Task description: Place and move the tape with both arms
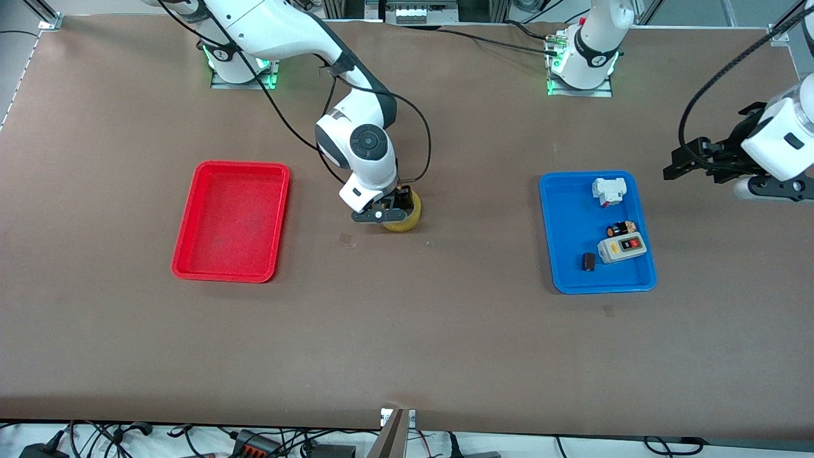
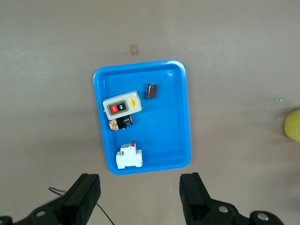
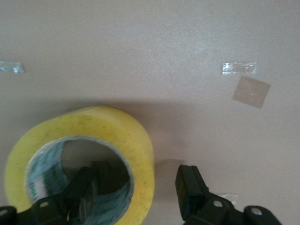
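Observation:
In the right wrist view my fingers are inside and outside the tape roll's side. My right gripper closes on the tape roll next, since closing now would catch it.
The tape, a yellow roll with a wide hole, lies on the table's middle between the two trays. It fills the lower left of the right wrist view and shows at the edge of the left wrist view. My right gripper is down at the roll and open. It straddles the roll's wall, one finger inside the hole and the other outside with a gap to the wall. My left gripper is open and empty in the air, over bare table beside the blue tray at the left arm's end.
A red tray sits empty toward the right arm's end. A blue tray toward the left arm's end holds a white breaker, a grey switch box and small dark parts. Tape scraps stick to the table.

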You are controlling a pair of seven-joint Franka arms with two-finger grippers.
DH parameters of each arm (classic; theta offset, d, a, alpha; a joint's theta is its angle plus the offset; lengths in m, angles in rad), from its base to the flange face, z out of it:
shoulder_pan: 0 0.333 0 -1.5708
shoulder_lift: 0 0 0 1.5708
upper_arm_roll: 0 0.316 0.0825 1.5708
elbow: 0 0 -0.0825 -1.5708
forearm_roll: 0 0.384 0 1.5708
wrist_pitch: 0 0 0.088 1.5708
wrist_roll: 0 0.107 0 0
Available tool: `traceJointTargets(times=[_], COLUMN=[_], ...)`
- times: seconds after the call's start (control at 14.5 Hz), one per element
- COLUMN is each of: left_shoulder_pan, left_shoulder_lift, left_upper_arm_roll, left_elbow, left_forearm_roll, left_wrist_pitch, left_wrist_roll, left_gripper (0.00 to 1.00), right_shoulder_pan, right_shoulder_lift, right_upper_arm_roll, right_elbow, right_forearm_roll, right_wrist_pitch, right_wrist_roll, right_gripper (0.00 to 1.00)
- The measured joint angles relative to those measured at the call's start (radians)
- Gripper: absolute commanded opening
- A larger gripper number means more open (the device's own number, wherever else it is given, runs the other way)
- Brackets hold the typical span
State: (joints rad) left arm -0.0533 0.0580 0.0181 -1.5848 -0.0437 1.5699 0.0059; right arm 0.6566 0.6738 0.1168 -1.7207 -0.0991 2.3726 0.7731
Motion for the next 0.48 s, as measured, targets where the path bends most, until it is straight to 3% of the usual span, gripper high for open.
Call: traceJointTargets(times=[0.07, 0.34, 0.48], left_shoulder_pan=[0.0, 0.0, 0.0], left_shoulder_lift=[-0.023, -0.064, -0.065], left_upper_arm_roll=[-0.002, -0.004, -0.005], left_elbow=[-0.028, -0.049, -0.037], left_forearm_roll=[0.0, 0.0, 0.0], left_wrist_pitch=[0.012, 0.016, -0.018], left_wrist_roll=[0.0, 0.0, 0.0], left_gripper=[1.0, 1.0, 1.0], right_shoulder_pan=[0.0, 0.0, 0.0], right_shoulder_lift=[0.004, 0.01, 0.011], right_upper_arm_roll=[-0.001, -0.001, -0.001], right_elbow=[0.0, 0.004, 0.006], right_forearm_roll=[-0.007, -0.01, -0.012], right_wrist_pitch=[0.005, 0.012, 0.012], right_wrist_roll=[0.0, 0.0, 0.0], right_gripper=[0.87, 0.31, 0.15])
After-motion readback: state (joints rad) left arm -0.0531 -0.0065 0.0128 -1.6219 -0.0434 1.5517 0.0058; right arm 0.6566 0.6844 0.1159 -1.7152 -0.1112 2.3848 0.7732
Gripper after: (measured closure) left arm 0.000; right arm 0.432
